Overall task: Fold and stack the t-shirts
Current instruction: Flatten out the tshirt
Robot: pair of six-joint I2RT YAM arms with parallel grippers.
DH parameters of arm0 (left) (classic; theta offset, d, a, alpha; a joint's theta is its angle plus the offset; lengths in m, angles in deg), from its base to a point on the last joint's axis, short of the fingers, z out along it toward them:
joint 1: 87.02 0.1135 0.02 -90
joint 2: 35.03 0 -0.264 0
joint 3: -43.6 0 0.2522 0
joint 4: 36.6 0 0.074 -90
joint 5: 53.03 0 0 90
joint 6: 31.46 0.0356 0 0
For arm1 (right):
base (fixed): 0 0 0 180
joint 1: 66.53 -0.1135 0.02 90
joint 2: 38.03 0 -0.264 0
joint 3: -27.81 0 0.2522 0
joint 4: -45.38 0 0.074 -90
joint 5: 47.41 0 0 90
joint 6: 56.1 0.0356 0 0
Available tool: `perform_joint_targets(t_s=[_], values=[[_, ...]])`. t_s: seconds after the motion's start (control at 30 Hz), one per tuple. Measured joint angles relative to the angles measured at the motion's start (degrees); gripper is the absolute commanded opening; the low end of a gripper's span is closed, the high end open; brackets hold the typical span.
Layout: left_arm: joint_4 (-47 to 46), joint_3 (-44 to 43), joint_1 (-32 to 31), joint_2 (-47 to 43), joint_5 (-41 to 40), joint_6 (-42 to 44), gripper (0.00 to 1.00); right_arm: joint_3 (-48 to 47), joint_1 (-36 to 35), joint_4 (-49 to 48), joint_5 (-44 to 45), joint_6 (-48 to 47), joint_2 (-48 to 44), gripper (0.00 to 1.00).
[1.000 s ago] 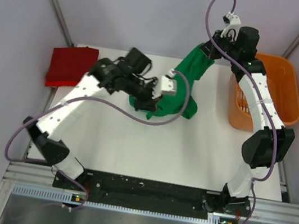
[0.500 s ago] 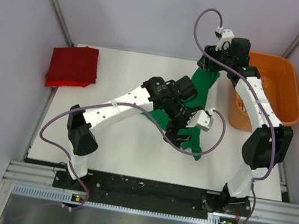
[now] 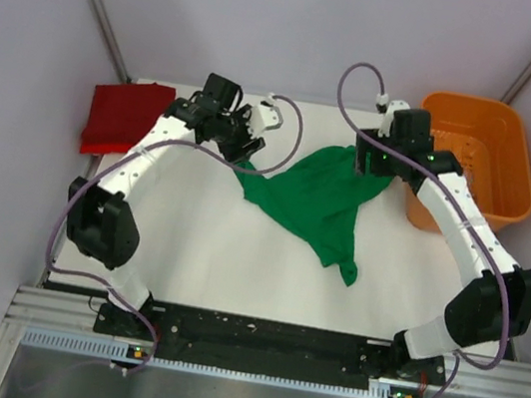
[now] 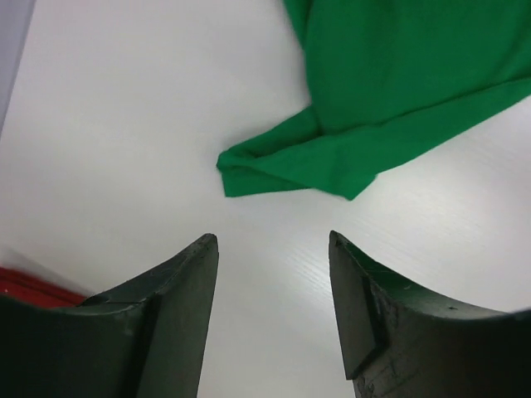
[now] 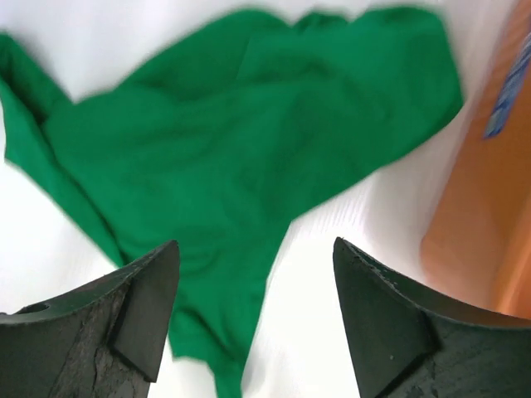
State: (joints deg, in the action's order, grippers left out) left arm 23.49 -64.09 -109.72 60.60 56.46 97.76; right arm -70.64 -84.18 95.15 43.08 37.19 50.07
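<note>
My right gripper picks up the green t-shirt by its end trailing toward the front next, to spread it flat for folding.
The bright green t-shirt (image 3: 315, 202) lies loosely spread and wrinkled on the white table, one end trailing toward the front. My left gripper (image 3: 241, 141) hovers open just behind its left corner. In the left wrist view that gripper (image 4: 270, 240) has only bare table between its fingers, and the green sleeve (image 4: 332, 157) lies ahead of them. My right gripper (image 3: 368, 165) stands open above the shirt's back right corner. The right wrist view shows this gripper (image 5: 257, 245) empty over the green t-shirt (image 5: 241, 141). The dark red t-shirt (image 3: 127, 117) lies folded at the back left.
An orange plastic basket (image 3: 479, 157) stands at the back right, close beside my right arm, and its wall (image 5: 489, 191) fills the right edge of the right wrist view. A strip of the red shirt (image 4: 33, 286) shows low left in the left wrist view.
Both grippers have opened and let go of the green t-shirt, which now lies spread on the table. The left arm has swung from mid-table to the back left.
</note>
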Motion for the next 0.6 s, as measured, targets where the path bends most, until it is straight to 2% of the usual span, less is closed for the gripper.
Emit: perform_joint_targets(t_s=[0.13, 0.23, 0.33, 0.6], values=[[-4.2, 0.9, 4.6, 8.1, -4.0, 0.8, 0.66, 10.5, -2.9, 3.4, -1.3, 2.6, -5.3, 0.69], [-4.8, -1.9, 7.1, 16.8, -5.1, 0.9, 0.72, 18.7, -4.0, 6.0, -3.6, 5.2, -8.2, 0.70], [-5.5, -3.7, 8.7, 23.2, -5.6, 0.8, 0.74, 25.6, -4.9, 7.9, -5.1, 8.0, -10.1, 0.71], [-6.3, -9.6, 8.5, 28.8, -3.0, -0.5, 0.73, 34.6, -7.8, 6.3, -8.6, 12.0, -10.4, 0.72]])
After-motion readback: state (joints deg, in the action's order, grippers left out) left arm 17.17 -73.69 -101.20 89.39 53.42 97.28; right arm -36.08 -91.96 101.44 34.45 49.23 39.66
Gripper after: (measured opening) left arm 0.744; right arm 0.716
